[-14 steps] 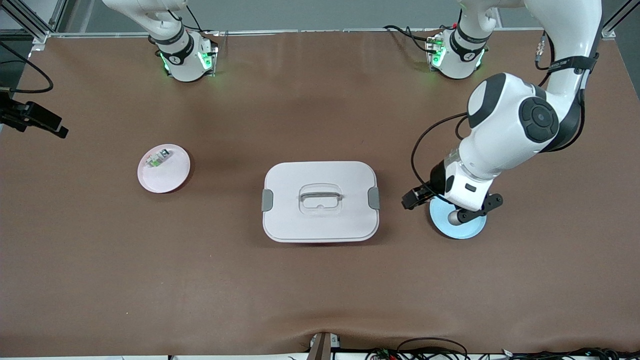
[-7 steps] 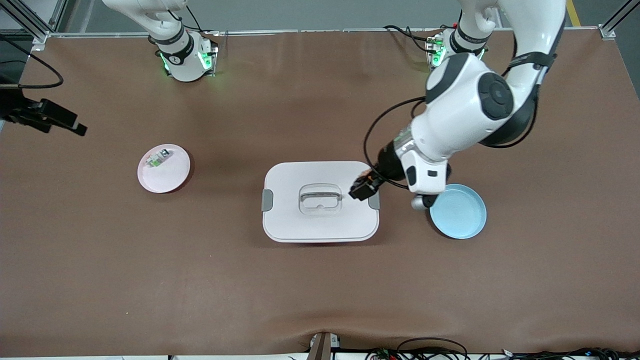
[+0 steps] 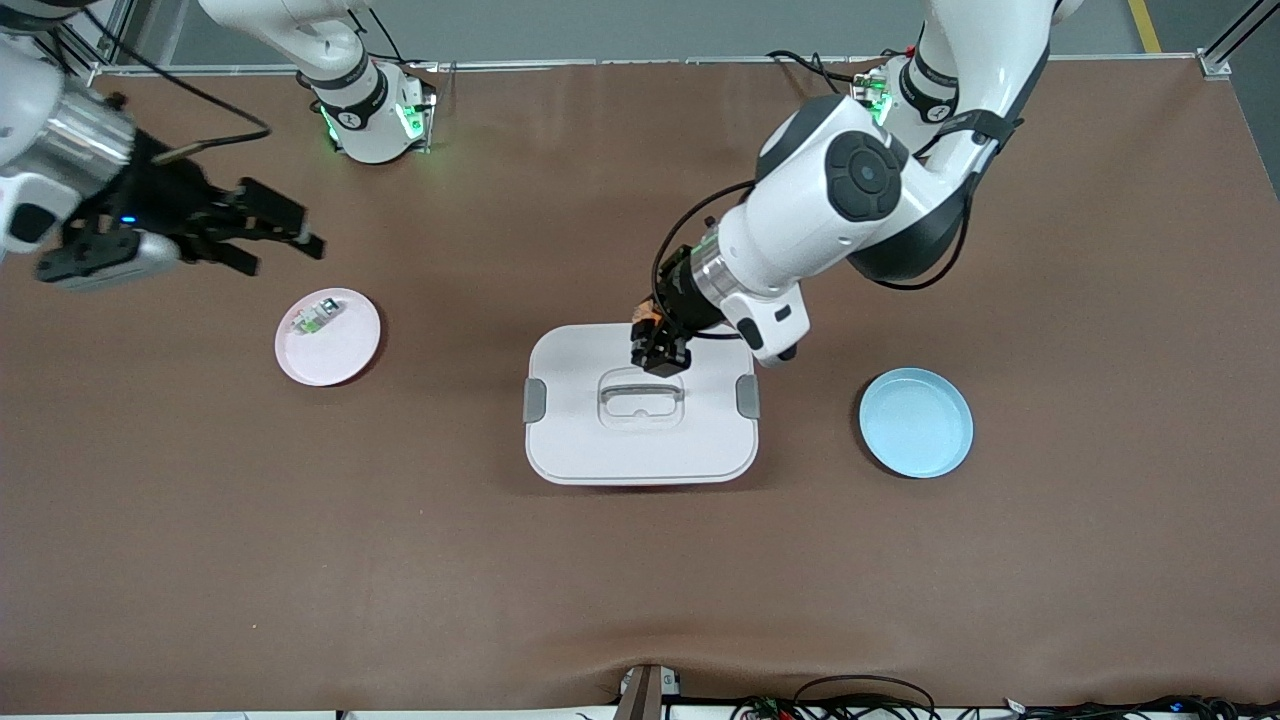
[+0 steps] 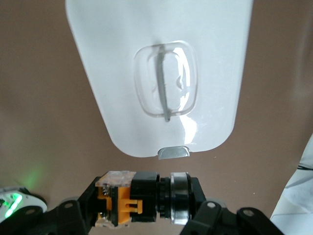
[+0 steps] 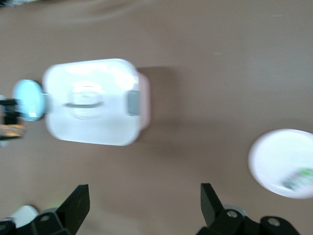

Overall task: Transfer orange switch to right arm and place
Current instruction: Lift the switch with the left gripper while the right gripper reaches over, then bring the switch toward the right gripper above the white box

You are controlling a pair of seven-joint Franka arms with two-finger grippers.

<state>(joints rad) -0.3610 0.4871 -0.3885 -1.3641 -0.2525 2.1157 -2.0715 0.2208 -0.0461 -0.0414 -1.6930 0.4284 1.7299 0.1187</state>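
My right gripper grabs the orange switch by its black cylindrical body next, to place it on the pink plate (image 3: pixel 340 350).
My left gripper (image 3: pixel 660 350) is shut on the orange switch (image 3: pixel 648 318), a small black cylinder with orange parts, and holds it over the edge of the white lidded box (image 3: pixel 640 440) nearest the robots. The left wrist view shows the switch (image 4: pixel 142 198) lying crosswise between the fingers, with the box lid (image 4: pixel 161 73) below. My right gripper (image 3: pixel 275 235) is open and empty in the air over the table at the right arm's end, near the pink plate (image 3: pixel 340 350). Its fingertips (image 5: pixel 78 203) stand wide apart in the right wrist view.
The pink plate holds a clear-and-green small part (image 3: pixel 312 318); it also shows in the right wrist view (image 5: pixel 274 156). An empty blue plate (image 3: pixel 916 422) lies toward the left arm's end, beside the box. The box (image 5: pixel 93 103) has a grey handle (image 3: pixel 640 394).
My left gripper has lifted off the blue plate with the orange switch and moved over the white box. My right gripper has come into view toward the pink plate.
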